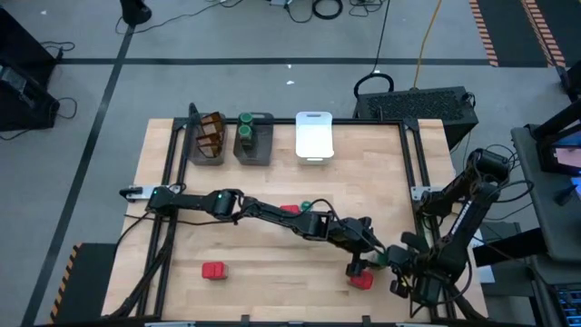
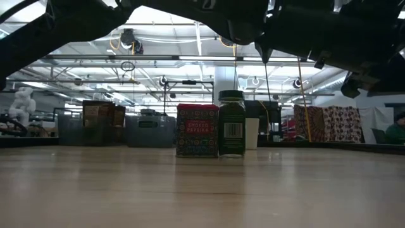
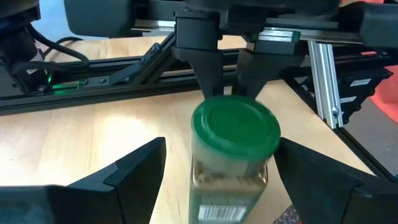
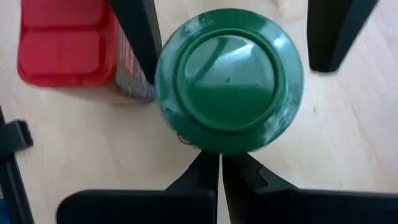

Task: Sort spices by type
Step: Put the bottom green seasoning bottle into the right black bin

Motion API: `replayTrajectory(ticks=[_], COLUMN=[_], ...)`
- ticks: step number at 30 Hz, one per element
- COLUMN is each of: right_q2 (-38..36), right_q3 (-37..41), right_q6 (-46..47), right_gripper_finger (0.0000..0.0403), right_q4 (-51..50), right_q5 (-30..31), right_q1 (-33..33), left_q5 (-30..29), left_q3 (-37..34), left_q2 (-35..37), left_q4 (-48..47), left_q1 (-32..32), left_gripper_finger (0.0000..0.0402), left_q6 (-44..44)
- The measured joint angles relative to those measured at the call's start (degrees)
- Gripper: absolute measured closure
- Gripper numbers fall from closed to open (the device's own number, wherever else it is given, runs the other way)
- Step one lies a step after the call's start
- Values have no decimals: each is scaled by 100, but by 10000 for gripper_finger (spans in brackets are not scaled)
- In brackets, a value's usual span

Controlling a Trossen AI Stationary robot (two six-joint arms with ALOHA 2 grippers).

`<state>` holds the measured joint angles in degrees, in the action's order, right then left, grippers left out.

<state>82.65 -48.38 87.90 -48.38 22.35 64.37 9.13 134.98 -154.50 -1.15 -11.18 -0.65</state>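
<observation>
This jar belongs in the bin of green-lidded jars. My left gripper will next grip its body under the lid [image 3: 227, 179] to sort it there.
A green-lidded spice jar [image 3: 233, 143] stands upright on the table near its right front corner, with a red tin [image 4: 62, 43] beside it. My left gripper [image 3: 221, 146] reaches across from the left, open, one finger on each side of the jar and apart from it. My right gripper [image 4: 219, 163] is shut and slants down at the jar's lid. Another red tin [image 2: 197, 130] and green-lidded jar [image 2: 231, 123] stand mid-table. A third red tin [image 1: 213, 270] lies front left. My right gripper has its shut fingertips [image 4: 208, 171] against the rim of the jar's green lid [image 4: 217, 146], on the side away from my left arm. The fingers slant down from above. The jar stands upright with its base on the table.
Along the far edge stand a dark grey bin [image 1: 194, 153] with brown packets, a dark grey bin [image 1: 270, 145] with green-lidded jars and a white bin [image 1: 314, 134]. Black frame rails [image 1: 413, 154] run beside the table's right side. Both arms crowd the right front corner.
</observation>
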Motion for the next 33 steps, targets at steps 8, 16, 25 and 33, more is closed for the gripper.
replayTrajectory(ticks=[8,16,25,33], right_q2=[-2,-2,-2,-2], right_q3=[111,129,129,129], right_q6=[-27,-121,-164,-161], right_gripper_finger=[403,403,403,403], right_q4=[51,67,140,139], right_q5=[50,48,-15,-18], right_q1=[-244,-385,-399,-399], left_q5=[-3,-7,-222,-229], left_q3=[0,0,0,0], left_q2=[0,0,0,0], left_q4=[11,9,3,3], left_q1=[1,-2,-19,-41], left_gripper_finger=[103,103,110,165], left_q6=[3,3,14,158])
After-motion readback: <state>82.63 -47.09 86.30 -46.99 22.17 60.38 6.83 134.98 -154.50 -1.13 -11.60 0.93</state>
